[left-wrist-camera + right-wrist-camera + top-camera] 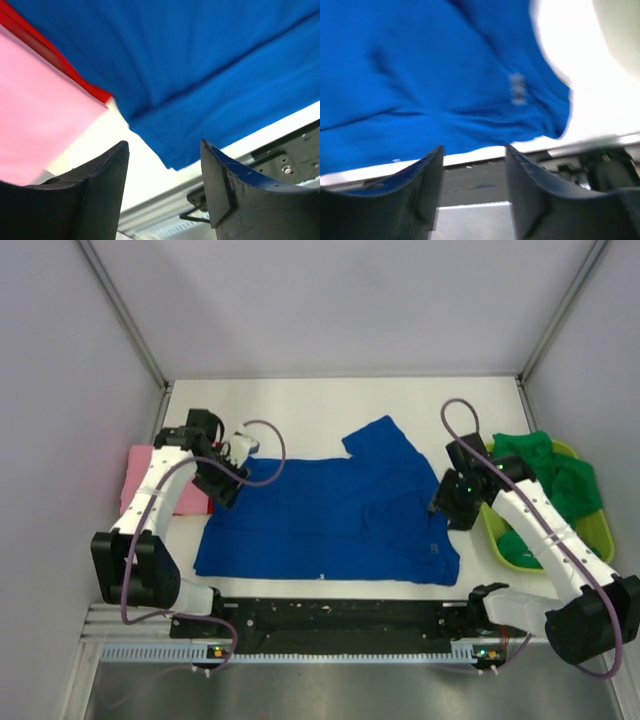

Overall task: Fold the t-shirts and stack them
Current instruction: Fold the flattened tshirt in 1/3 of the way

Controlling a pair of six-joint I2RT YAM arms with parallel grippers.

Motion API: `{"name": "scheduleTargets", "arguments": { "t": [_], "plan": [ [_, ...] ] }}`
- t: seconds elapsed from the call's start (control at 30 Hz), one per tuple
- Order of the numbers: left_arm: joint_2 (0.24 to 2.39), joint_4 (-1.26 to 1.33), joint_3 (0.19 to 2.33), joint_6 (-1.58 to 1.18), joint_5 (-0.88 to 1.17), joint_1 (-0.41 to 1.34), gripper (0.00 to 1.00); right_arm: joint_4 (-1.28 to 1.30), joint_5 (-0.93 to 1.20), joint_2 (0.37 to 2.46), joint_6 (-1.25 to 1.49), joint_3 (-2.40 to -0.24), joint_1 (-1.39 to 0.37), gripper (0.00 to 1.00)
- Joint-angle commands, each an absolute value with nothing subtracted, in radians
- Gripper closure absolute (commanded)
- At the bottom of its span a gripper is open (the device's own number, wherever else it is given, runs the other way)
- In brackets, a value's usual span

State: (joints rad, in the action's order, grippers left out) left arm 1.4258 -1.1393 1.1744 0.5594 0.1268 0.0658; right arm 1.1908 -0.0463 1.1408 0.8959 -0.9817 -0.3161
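Observation:
Next, my right gripper grabs the blue t-shirt's outstretched far sleeve at its outer end, to fold that sleeve's side over the blue t-shirt's body.
A royal-blue t-shirt lies partly folded in the middle of the white table, its near side turned in. A folded pink t-shirt lies at the left edge. Green t-shirts are heaped in the basket at the right. My left gripper is open and empty over the blue shirt's left edge, next to the pink shirt. In the left wrist view the blue shirt and the pink shirt show beyond the fingers. My right gripper is open and empty over the blue shirt's right edge. It also shows in the right wrist view, with the blue shirt beyond it.
A lime-green plastic basket stands at the right table edge. A black rail with the arm bases runs along the near edge. Grey walls close in the back and both sides. A red strip shows between the pink and blue cloth.

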Motion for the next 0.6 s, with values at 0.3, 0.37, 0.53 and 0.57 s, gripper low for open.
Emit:
{"name": "scheduleTargets", "arguments": {
  "t": [0.3, 0.37, 0.53, 0.57],
  "plan": [
    [1.886, -1.121, 1.871, 0.443, 0.222, 0.008, 0.34, 0.87, 0.088, 1.806, 0.186, -1.84, -0.348, 0.32],
    [1.949, -1.106, 1.928, 0.463, 0.23, 0.008, 0.38, 0.845, 0.014, 1.96, 0.143, -1.949, -0.331, 0.33],
    [2.028, -1.077, 1.964, 0.696, 0.285, 0.006, 0.41, 0.838, 0.087, 2.306, 0.178, -2.256, -0.249, 0.34],
    [2.031, -1.068, 1.95, 0.75, 0.293, 0.008, 0.41, 0.821, 0.074, 2.357, 0.198, -2.293, -0.241, 0.34]
  ]
}}
